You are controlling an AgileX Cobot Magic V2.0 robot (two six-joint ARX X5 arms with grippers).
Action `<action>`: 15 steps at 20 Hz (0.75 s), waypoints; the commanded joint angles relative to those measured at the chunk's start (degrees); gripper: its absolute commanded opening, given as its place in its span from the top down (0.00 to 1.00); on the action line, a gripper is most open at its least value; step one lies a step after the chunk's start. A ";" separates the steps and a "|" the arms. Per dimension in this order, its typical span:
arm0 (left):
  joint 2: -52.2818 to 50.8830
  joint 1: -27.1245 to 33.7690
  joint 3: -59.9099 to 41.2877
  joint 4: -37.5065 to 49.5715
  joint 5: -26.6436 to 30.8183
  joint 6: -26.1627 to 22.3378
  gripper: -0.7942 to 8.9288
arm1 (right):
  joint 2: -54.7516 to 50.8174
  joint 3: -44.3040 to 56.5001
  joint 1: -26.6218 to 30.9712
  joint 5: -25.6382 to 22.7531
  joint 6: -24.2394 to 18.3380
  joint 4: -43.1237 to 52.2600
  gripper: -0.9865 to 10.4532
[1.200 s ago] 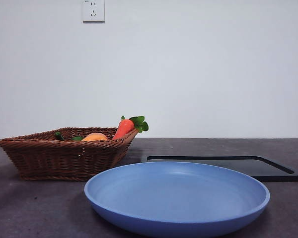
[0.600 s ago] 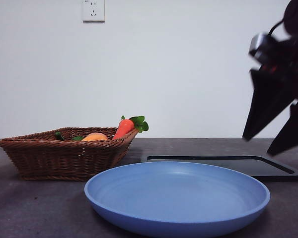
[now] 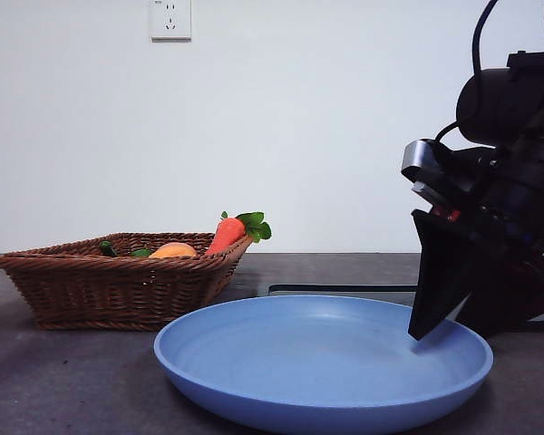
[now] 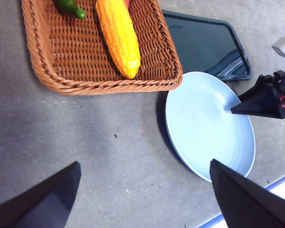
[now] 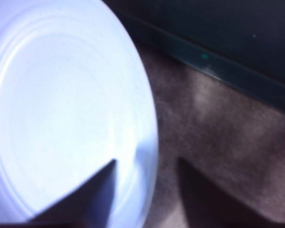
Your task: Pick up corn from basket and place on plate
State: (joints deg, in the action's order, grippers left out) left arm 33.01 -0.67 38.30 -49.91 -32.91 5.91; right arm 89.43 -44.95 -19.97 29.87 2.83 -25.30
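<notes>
I need to grab the light-blue plate by its rim (image 3: 467, 349) with my right gripper next, to get the plate ready for the corn (image 3: 172, 250).
The corn (image 4: 118, 35) lies in the wicker basket (image 4: 109, 88), a long yellow-orange cob; in the front view only its top (image 3: 173, 250) shows above the basket (image 3: 118, 285) rim. The light-blue plate (image 3: 317, 362) sits in front, right of the basket, with nothing on it. My right gripper (image 3: 458, 326) is low at the plate's right rim, open; in its wrist view the right gripper (image 5: 147, 160) straddles the plate (image 5: 61, 95) edge. My left gripper (image 4: 145, 163) hangs open high above the table, in front of the basket and left of the plate (image 4: 204, 118).
A red-orange carrot (image 3: 228, 234) with green leaves leans on the basket's right corner, and a green pepper (image 4: 71, 7) lies beside the corn. A flat black tray (image 4: 204, 42) sits behind the plate. A wall socket (image 3: 170, 18) is on the white wall.
The right arm has come into the front view from the upper right and dropped leftward to the plate's right rim. Basket, corn and plate have not moved.
</notes>
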 commanded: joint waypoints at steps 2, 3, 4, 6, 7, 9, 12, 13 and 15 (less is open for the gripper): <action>0.28 -0.11 1.29 0.94 -0.15 -0.31 0.46 | 1.05 -0.92 -0.70 0.07 0.15 0.81 0.91; 0.28 -0.11 1.29 1.55 -0.15 -0.22 0.46 | 1.05 -0.92 -0.68 0.09 0.15 0.79 0.91; 0.31 -0.11 1.33 2.03 -0.15 0.17 0.46 | 1.03 -0.92 -0.66 0.11 0.22 0.74 0.91; 0.81 -0.11 1.79 3.26 -0.15 1.29 0.46 | 0.42 -0.92 -0.52 0.20 1.18 0.37 0.91; 1.44 -0.11 2.45 3.32 -0.15 1.25 0.46 | -0.31 -0.92 -0.52 0.17 1.27 0.13 0.91; 3.67 -0.20 4.24 3.78 -0.09 1.22 0.46 | -2.69 -0.94 -0.52 0.17 1.55 -0.70 0.91; 8.81 -1.84 8.02 6.54 -0.02 1.46 0.46 | -7.37 -2.14 -0.50 0.11 1.62 -5.57 0.91; 10.82 -2.75 9.25 7.80 0.39 2.16 0.46 | -9.01 -2.51 -0.46 0.11 1.62 -7.02 0.91; 15.54 -5.31 12.15 9.99 2.75 2.71 0.46 | -13.27 -3.34 -0.04 0.09 1.62 -9.90 0.91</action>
State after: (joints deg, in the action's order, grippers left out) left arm 48.12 -5.91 49.67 -40.36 -30.17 8.14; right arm 75.85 -47.11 -19.84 29.69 4.32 -35.73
